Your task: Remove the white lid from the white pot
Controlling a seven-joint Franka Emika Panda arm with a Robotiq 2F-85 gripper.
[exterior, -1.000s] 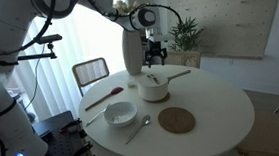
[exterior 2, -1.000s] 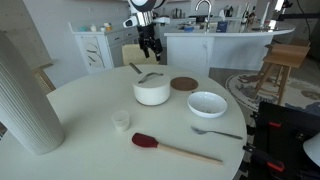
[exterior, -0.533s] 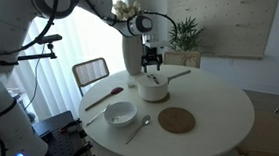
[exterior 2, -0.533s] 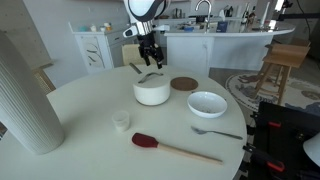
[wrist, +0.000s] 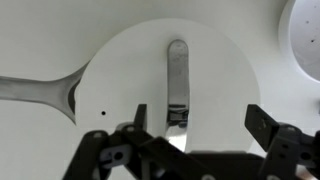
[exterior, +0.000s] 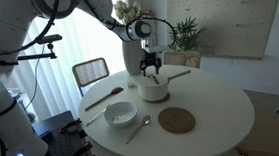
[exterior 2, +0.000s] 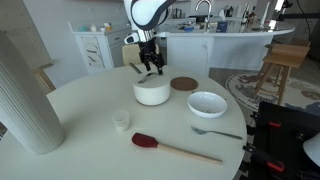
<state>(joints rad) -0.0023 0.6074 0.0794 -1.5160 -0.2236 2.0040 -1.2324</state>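
My gripper lowers before it closes on the lid handle [exterior: 155,79] [wrist: 178,92]. The lid handle lies in the fingers' gap, but the fingers are above the lid handle in an exterior view.
The white pot [exterior: 155,90] stands on the round white table [exterior: 212,107], and it also shows in an exterior view [exterior 2: 152,94]. The white lid [wrist: 215,80] covers it, a flat disc with a narrow metal handle [wrist: 177,75] across its middle. The pot's long straight handle [wrist: 35,90] sticks out to the left in the wrist view. My gripper [wrist: 200,125] is open, just above the lid, its fingers either side of the lid handle, not touching it. The gripper also shows in both exterior views [exterior: 152,69] [exterior 2: 152,68].
A white bowl [exterior 2: 207,104], a brown round mat [exterior 2: 184,84], a red spatula [exterior 2: 175,149], a spoon [exterior 2: 215,131] and a small cup [exterior 2: 121,120] lie around the pot. A tall white vase [exterior 2: 25,95] stands at the table's edge.
The gripper has come down towards the pot and now hovers close over the lid. The pot and lid have not moved.
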